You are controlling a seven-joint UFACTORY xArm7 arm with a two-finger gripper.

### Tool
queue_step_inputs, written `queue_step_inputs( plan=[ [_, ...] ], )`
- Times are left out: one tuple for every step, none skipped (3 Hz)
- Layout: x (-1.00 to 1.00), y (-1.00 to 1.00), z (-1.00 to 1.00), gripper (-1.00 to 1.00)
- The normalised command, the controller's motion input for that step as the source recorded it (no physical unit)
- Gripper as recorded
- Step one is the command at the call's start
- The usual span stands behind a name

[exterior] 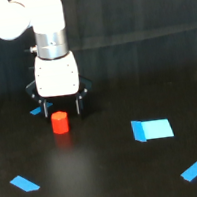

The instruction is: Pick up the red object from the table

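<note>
My gripper grabs the red object by its upright cylindrical body [60, 123] next, to lift it from the table.
The red object [60, 122] is a small bright red-orange upright cylinder standing on the dark table [111, 175] at the exterior view's left. My gripper [62, 110] hangs under the white head directly above and just behind it. Its two dark fingers [45, 109] stand apart, one on each side of the cylinder's top. The jaws are open and hold nothing. The cylinder's base rests on the table.
A blue flat piece [152, 129] lies at the right of middle. A blue strip [195, 170] lies at the lower right and another [24, 183] at the lower left. A small blue piece [35, 112] shows behind the gripper's finger on the view's left.
</note>
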Motion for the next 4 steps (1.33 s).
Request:
queue_step_inputs(
  plan=[
    [0.07, -0.52, -0.05, 1.00],
    [-0.08, -0.45, -0.26, 0.81],
    [-0.10, -0.19, -0.30, -0.60],
    [-0.14, 0.05, -0.21, -1.00]
  ],
)
